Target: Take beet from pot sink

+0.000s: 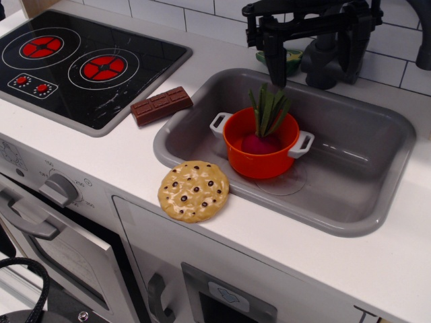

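The robot should reach the beet with its gripper and grab it by its green leaves, so that it can take it out of the orange-red pot point(260, 163).
The orange-red pot point(260, 163) with two light grey side handles stands upright in the left half of the grey sink point(377, 195). The beet point(262, 142) sits inside the pot, its magenta bulb low in it and its green leaves sticking up above the rim. My black gripper point(313, 75) hangs above the sink's back edge, behind and above the pot and apart from it. Its two fingers stand wide apart and hold nothing. The left finger point(275, 67) is just above the leaf tips.
A dark grey faucet point(324, 64) stands at the sink's back rim, between the fingers. A green-yellow toy point(293, 60) lies behind it. A chocolate bar point(161, 105) lies on the white counter left of the sink, and a cookie point(194, 191) lies in front of the sink's left end. The black stovetop point(81, 67) is at the far left.
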`<state>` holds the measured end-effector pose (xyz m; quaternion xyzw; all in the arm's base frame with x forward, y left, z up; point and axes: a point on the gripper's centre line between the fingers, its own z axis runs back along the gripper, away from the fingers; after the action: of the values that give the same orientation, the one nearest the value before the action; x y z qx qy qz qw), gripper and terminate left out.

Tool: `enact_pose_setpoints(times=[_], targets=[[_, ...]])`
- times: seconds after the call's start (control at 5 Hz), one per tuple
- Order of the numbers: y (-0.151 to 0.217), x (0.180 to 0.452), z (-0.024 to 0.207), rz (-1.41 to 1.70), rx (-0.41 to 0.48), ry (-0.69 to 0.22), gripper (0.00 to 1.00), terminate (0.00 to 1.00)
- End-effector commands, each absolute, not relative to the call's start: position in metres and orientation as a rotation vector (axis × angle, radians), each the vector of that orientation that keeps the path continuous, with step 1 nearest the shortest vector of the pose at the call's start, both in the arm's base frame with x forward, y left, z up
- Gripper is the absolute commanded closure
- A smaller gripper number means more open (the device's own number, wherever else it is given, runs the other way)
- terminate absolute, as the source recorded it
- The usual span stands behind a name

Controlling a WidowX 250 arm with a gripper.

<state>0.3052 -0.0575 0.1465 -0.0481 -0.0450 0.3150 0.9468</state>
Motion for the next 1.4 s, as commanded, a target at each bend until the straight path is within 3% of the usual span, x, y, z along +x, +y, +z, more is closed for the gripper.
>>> enact_pose_setpoints(times=[0.0, 0.2, 0.6, 0.8, 1.0, 1.2], targets=[[-0.057, 0.305, 0.147, 0.641, -0.098, -0.092, 0.00, 0.00], [-0.043, 0.316, 0.132, 0.562, -0.069, -0.120, 0.00, 0.00], [-0.007, 0.339, 0.108, 0.500, -0.026, -0.322, 0.00, 0.00], [0.004, 0.350, 0.093, 0.526, -0.016, -0.355, 0.00, 0.00], [0.007, 0.362, 0.077, 0.556, 0.012, -0.332, 0.00, 0.00], [0.013, 0.366, 0.065, 0.589, 0.075, -0.340, 0.00, 0.00]])
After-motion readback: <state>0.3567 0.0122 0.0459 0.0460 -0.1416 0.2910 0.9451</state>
